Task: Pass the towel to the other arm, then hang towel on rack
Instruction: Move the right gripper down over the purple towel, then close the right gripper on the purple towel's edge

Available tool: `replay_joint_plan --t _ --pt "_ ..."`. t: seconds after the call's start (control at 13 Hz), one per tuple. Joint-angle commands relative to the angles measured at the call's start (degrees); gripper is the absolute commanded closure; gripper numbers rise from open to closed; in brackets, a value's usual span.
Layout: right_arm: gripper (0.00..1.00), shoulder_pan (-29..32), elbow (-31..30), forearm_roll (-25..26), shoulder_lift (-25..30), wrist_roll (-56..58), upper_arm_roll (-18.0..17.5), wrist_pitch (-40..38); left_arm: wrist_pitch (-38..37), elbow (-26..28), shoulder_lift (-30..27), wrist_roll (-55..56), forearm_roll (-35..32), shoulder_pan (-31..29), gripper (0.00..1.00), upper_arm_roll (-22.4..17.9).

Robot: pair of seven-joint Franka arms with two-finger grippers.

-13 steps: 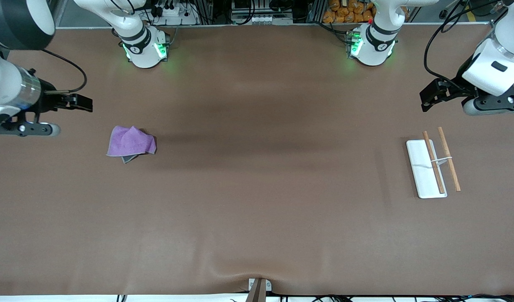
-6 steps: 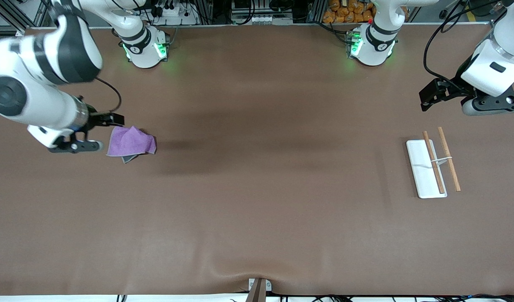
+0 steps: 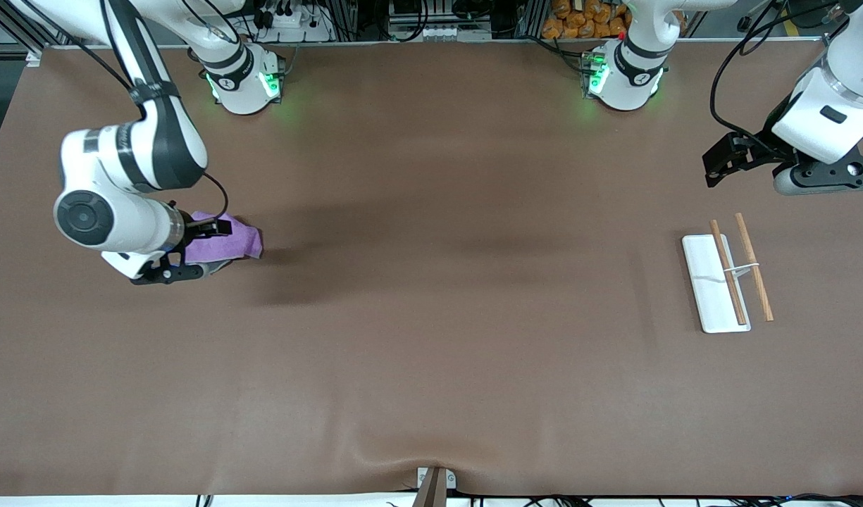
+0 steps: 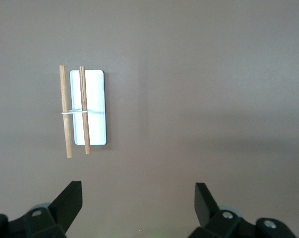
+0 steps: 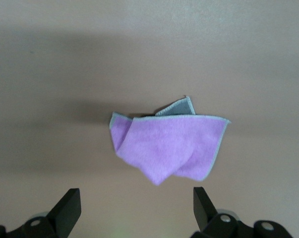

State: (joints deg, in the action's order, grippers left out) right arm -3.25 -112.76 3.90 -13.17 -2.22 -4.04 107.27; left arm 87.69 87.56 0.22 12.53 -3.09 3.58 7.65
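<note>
My right gripper is to grab the towel (image 3: 242, 240) next by its bunched purple fold, so that I can pass the towel over for the rack.
The purple towel (image 3: 242, 240) lies crumpled on the brown table toward the right arm's end, a grey corner (image 5: 176, 107) poking out from under it. My right gripper (image 3: 169, 271) hangs open over the towel's edge and covers part of it in the front view. In the right wrist view the towel (image 5: 169, 146) lies just ahead of the gripper (image 5: 135, 203), and nothing is between the fingers. The rack (image 3: 709, 285), a white base with two wooden rods (image 3: 728, 282), stands toward the left arm's end. My left gripper (image 3: 818, 179) waits open over bare table beside the rack (image 4: 95, 109).
Both arm bases (image 3: 244, 81) (image 3: 625, 77) stand along the table's edge farthest from the front camera. A small metal bracket (image 3: 435, 482) sits at the table's edge nearest that camera. Brown table stretches between towel and rack.
The right arm came down almost straight and now hovers over the towel's edge, hiding part of it. The left arm has barely moved.
</note>
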Motion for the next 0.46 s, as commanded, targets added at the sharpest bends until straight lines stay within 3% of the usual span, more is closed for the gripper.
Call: replay_joint_plan --t 0.0,0.38 --pt "0.01 1.05 -4.65 1.29 1.14 2.56 -0.35 4.51 -0.32 -0.2 -0.22 -0.58 0.11 -0.15 0.0 0.35" --pt "0.05 0.97 -10.71 1.29 -0.62 3.28 -0.35 12.68 -0.32 -0.29 -0.13 -0.58 0.19 -0.15 0.0 0.26"
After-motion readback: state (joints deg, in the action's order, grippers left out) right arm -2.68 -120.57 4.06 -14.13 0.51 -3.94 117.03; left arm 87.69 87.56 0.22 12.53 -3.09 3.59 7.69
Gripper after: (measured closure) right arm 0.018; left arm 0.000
